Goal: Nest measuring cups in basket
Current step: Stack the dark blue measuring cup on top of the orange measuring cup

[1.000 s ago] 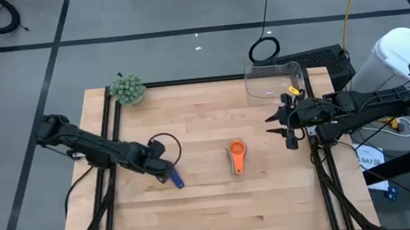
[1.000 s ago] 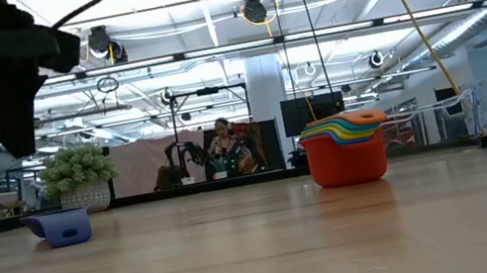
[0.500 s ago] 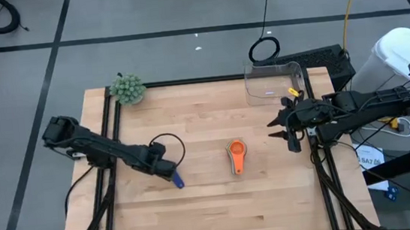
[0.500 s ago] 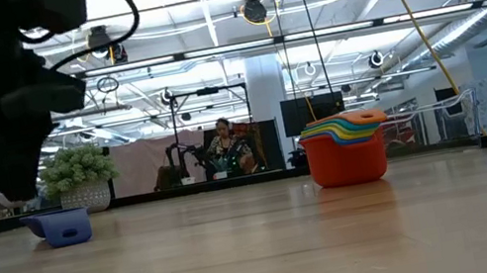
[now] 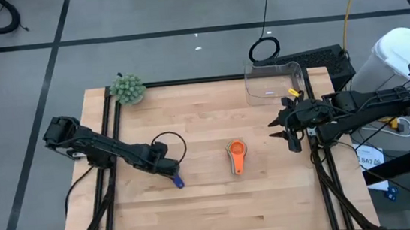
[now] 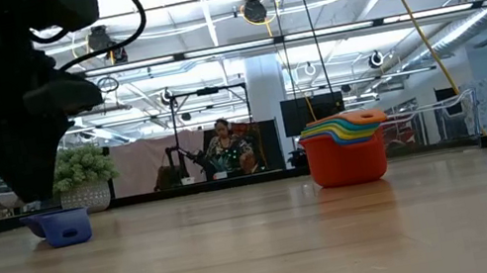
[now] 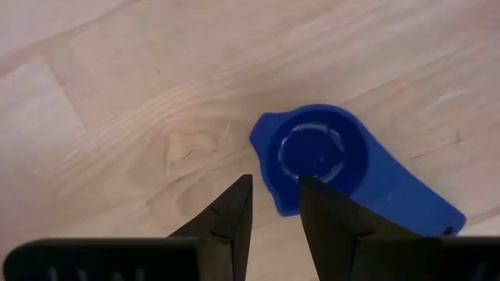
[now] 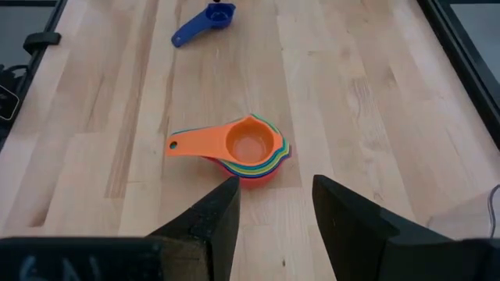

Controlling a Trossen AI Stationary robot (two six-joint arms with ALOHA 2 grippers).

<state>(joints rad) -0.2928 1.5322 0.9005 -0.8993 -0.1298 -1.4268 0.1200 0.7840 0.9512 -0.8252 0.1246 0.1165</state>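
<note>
My left gripper should next take hold of the dark blue cup by its bowl's rim, so that the cup can be nested in the orange cup on the stack.
A dark blue measuring cup sits upright on the wood, left of the table's middle. My left gripper hangs just above it, open by a narrow gap. One finger is over the bowl's rim and the other is outside it. The other cups stand nested in a stack at mid-table, orange on top and red at the bottom. My right gripper waits open and raised, right of the stack. The clear basket rests at the far right corner.
A grey-green potted plant sits at the table's far left corner. A black frame rail runs along the right edge beside my right arm. Bare wood lies between the blue cup and the stack, and along the near side.
My left gripper has come down toward the dark blue cup, shifting a little toward the table's right, and now hangs just over it. The cup and the stack have stayed in place.
</note>
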